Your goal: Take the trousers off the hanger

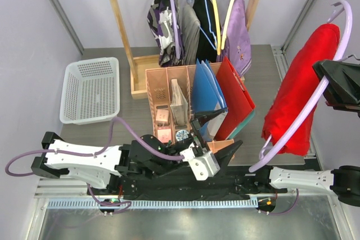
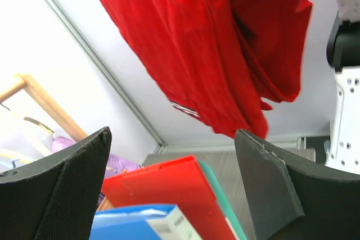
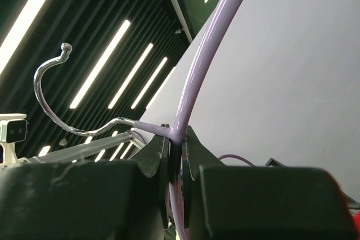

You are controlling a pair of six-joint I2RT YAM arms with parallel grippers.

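Next, my left gripper grabs only the red trousers' cloth, on the folder-facing side, and pulls the trousers off the hanger.
The bright red trousers [image 1: 298, 88] hang draped over the pale lavender hanger [image 1: 308, 113], held up in the air at the right, above the table's right edge. My right gripper [image 1: 332, 80] is shut on the hanger. In the right wrist view its jaws [image 3: 179, 150] pinch the hanger [image 3: 194, 82] where the metal hook [image 3: 56, 94] joins it. My left gripper [image 1: 220, 133] is open and empty, raised well above the table's front by the folders. In the left wrist view it [image 2: 174, 178] points up at the trousers [image 2: 214, 43], well short of them.
A pink plastic organiser [image 1: 169, 105] with blue [image 1: 205, 91] and red folders [image 1: 233, 96] stands mid-table, just ahead of my left gripper. A white basket [image 1: 90, 91] sits at the left. A wooden rack [image 1: 124, 26] with hung garments stands at the back.
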